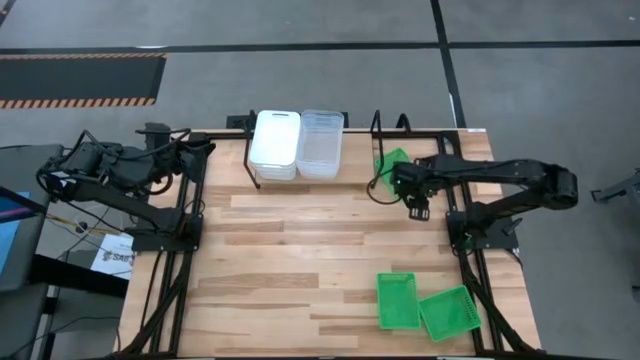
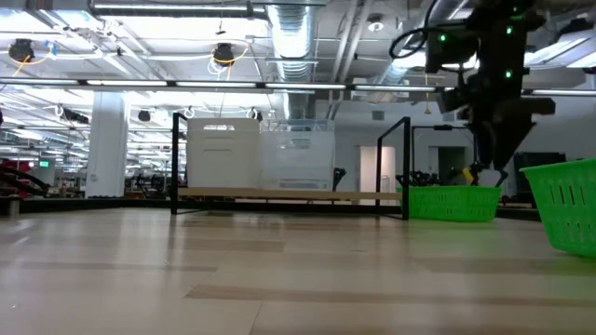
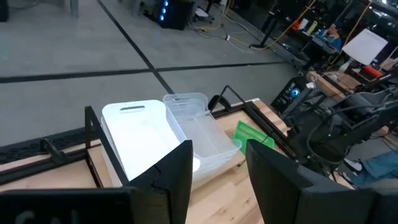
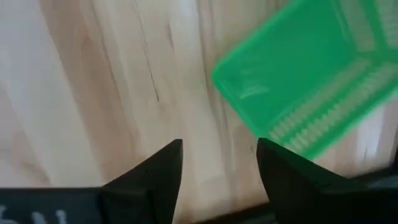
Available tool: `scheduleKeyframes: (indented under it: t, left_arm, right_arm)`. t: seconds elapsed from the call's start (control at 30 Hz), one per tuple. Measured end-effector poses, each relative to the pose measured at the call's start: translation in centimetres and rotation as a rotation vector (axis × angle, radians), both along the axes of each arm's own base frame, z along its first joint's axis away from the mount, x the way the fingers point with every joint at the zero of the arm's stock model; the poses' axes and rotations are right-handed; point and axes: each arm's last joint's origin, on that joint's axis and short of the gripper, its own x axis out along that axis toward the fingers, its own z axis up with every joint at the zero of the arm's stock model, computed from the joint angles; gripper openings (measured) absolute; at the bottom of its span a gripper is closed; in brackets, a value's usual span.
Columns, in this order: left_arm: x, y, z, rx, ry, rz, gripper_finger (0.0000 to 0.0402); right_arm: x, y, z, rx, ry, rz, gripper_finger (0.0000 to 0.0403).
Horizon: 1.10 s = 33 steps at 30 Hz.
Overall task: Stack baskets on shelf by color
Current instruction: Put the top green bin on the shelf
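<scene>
The right gripper needs to pick up the green basket by its rim (image 4: 239, 111) next. Then the robot needs to stack the green basket on the shelf by color.
On the shelf (image 1: 310, 182) at the table's far side, a white basket (image 1: 275, 145) and a clear basket (image 1: 320, 143) stand side by side on the board. A green basket (image 1: 395, 160) sits askew just past the shelf's right end, partly under my right arm. My right gripper (image 1: 418, 207) hangs open just on the near side of it, pointing down, and holds nothing; the right wrist view shows that green basket (image 4: 311, 81) beyond the fingers. My left gripper (image 3: 217, 146) waits raised at the far left, open, and holds nothing.
Two more green baskets (image 1: 397, 300) (image 1: 448, 312) lie side by side near the table's front right corner. The shelf's black end frames (image 2: 407, 167) stand upright at either end of the board. Bare wood stretches across the table's middle and near left.
</scene>
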Motion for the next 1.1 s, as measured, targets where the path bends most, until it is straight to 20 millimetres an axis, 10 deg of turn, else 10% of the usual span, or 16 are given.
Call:
scheduleKeyframes:
  t: [0.6,1.1]
  left_arm:
    - [0.1,-0.1,-0.4,-0.011,0.026,-0.019,0.0137]
    - [0.1,-0.1,-0.4,-0.023,0.014,-0.012,0.0137]
  right_arm:
    - [-1.2,-2.5,-3.8,-0.049,0.005,0.167,0.021]
    - [-0.2,-2.1,-5.4,0.006,0.083,0.085,0.0014]
